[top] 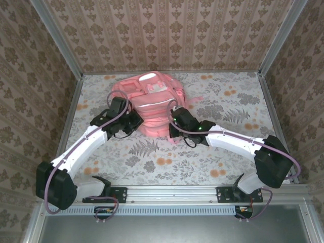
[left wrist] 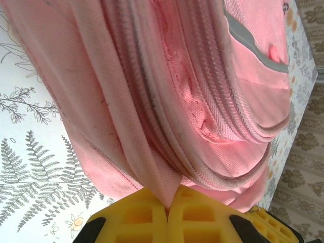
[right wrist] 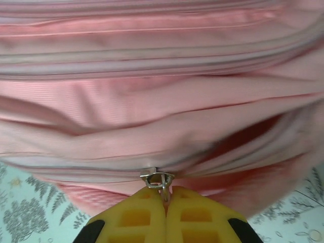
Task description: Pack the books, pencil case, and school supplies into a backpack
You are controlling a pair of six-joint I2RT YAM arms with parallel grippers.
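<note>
The pink backpack (top: 152,96) (left wrist: 131,86) lies crooked on the floral cloth and reaches the back wall, so the robot needs to pull it nearer before its left gripper opens.
The pink backpack (top: 152,96) lies on the table at the back middle, its near edge towards the arms. My left gripper (top: 135,123) is at its near left corner, and in the left wrist view it (left wrist: 168,203) is shut on a fold of the backpack's pink fabric (left wrist: 162,172). At the near right edge is my right gripper (top: 174,129). In the right wrist view it (right wrist: 165,196) is shut on the metal zipper pull (right wrist: 163,188) hanging from the slider (right wrist: 156,178). The books, the pencil case and the school supplies are out of view.
The table (top: 152,162) has a pale floral cloth, with free room in front of and beside the backpack. Patterned walls with metal frame posts (top: 76,101) close in the left, right and back. A metal rail (top: 172,192) runs along the near edge.
</note>
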